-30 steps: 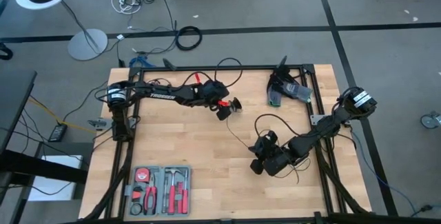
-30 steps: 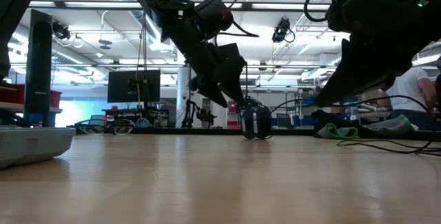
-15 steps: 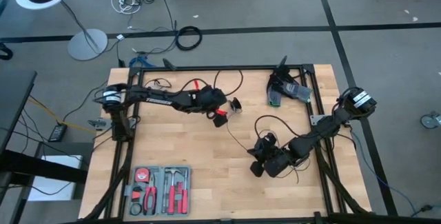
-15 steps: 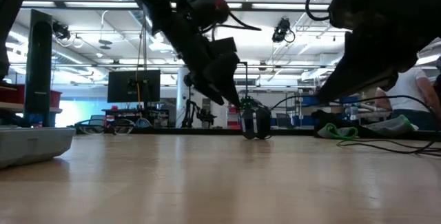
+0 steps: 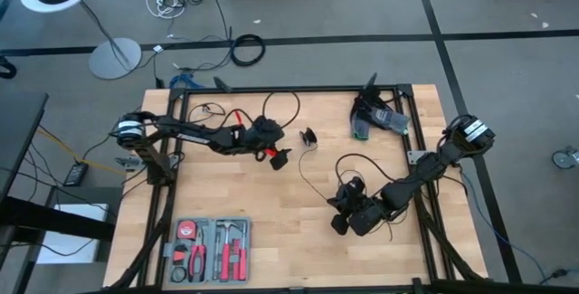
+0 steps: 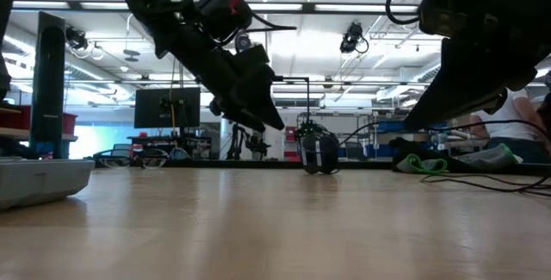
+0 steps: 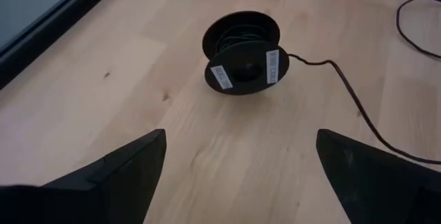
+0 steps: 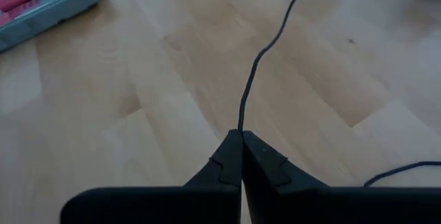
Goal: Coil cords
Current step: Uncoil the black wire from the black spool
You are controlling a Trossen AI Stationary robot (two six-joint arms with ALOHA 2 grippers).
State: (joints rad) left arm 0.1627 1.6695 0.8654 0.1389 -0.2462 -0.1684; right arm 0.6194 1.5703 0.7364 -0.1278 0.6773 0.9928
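The cord from my right gripper's fingers runs slack along the open table and would rest there, so it is time for my right gripper to release it.
The cord is one thin black strand (image 5: 306, 175) that runs across the wood from a small black spool (image 7: 242, 53) with white labels. The spool stands on its rims on the table (image 5: 308, 137) (image 6: 320, 152). My left gripper (image 7: 241, 176) (image 5: 276, 156) hangs open, slanting down, a short way to the table's left of the spool, and touches nothing. My right gripper (image 8: 241, 136) (image 5: 335, 217) is at the near right, shut on the cord. More of the cord arcs in a loop (image 5: 355, 160) beside the right arm. My right gripper pinches a single strand of the cord (image 8: 240, 124) between its two fingertips. The fingers slant down toward the table's near left and lie along the strand. From the tips the cord (image 8: 258, 65) runs off over the wood in a soft bend, not taut.
A grey tool case (image 5: 210, 251) with red-handled tools lies at the near left. A green and black bundle (image 5: 375, 118) sits at the far right corner. Black frame rails (image 5: 289, 89) edge the table. Bare wood lies between the two grippers.
My left gripper has drawn back from beside the spool toward the table's left edge, staying open. The spool has stayed standing where it was. My right gripper has kept its place, shut on the cord.
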